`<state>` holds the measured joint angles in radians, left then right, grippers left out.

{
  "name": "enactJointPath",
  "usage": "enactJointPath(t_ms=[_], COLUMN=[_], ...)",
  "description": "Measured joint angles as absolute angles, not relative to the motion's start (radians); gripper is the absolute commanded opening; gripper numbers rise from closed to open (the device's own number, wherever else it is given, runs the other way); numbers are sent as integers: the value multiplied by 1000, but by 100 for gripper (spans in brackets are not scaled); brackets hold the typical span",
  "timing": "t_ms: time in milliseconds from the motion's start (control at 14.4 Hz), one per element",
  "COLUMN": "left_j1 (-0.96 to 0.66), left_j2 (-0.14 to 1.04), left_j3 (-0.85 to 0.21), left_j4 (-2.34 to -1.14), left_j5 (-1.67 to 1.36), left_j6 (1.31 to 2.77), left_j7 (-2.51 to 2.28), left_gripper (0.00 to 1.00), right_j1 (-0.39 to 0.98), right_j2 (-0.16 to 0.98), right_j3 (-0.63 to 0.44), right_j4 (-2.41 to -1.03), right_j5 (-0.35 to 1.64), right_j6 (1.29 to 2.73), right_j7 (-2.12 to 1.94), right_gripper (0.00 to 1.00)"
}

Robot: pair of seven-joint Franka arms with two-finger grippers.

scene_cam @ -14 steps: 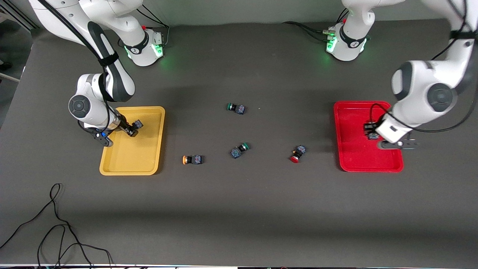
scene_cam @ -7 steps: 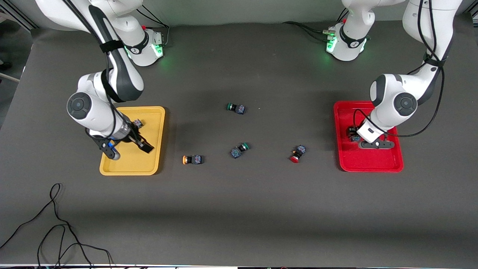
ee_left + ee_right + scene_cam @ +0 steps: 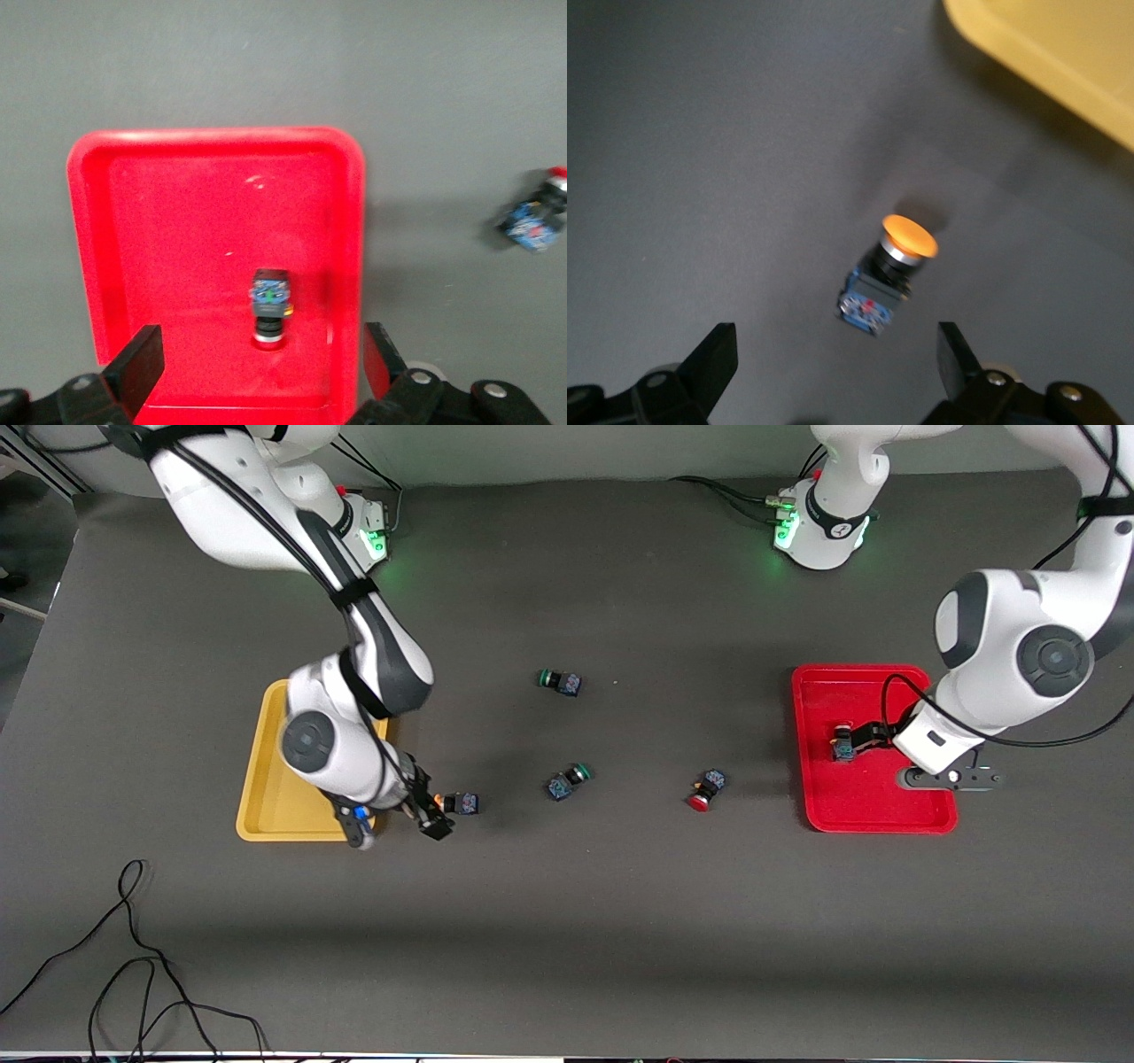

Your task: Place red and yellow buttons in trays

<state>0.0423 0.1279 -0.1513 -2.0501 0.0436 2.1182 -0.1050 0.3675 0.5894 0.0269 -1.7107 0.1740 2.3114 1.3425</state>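
I should next grab the yellow-capped button by its black neck [image 3: 886,266] with my right gripper. Then it can go in the yellow tray [image 3: 1072,53].
My right gripper [image 3: 428,809] is open over the table beside the yellow tray [image 3: 263,806], with a yellow-capped button [image 3: 456,803] just off its fingertips. In the right wrist view that button [image 3: 890,266] lies on its side ahead of the open gripper [image 3: 837,363]. My left gripper [image 3: 873,735] is open over the red tray [image 3: 877,815], where a red-capped button [image 3: 842,745] lies; the left wrist view shows it [image 3: 270,305] ahead of the open gripper [image 3: 261,367]. A second red-capped button [image 3: 704,790] lies on the table. The right arm hides much of the yellow tray.
Two green-capped buttons lie mid-table, one [image 3: 560,682] farther from the front camera and one [image 3: 567,781] nearer. A loose black cable [image 3: 133,974] lies at the table's near corner toward the right arm's end.
The right gripper left a button in the yellow tray and swung out to the yellow-capped button on the table. The left gripper set a red-capped button in the red tray and drew back, open.
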Motion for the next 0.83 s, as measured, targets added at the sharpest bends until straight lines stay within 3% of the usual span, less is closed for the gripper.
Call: enactJointPath(t_ms=[347, 694, 764, 833], left_j1=[-183, -296, -296, -297], left_j2=[200, 407, 460, 505], left_j3=[-166, -166, -165, -164], left_j4=[-1987, -1973, -1971, -1968], left_j5=[42, 99, 133, 162], left_j6=[2188, 2411, 2443, 2469], left_j7=[-360, -463, -463, -462], left_gripper=[100, 100, 100, 100], right_j1=[367, 367, 367, 367], right_j2=[682, 706, 706, 706], right_j3=[27, 28, 29, 30], right_j4=[-1709, -1730, -1731, -1735], right_j5=[174, 174, 174, 174], right_j6=[2362, 2374, 2374, 2374], right_j7=[1367, 1370, 1370, 1370], right_gripper=[100, 100, 93, 76])
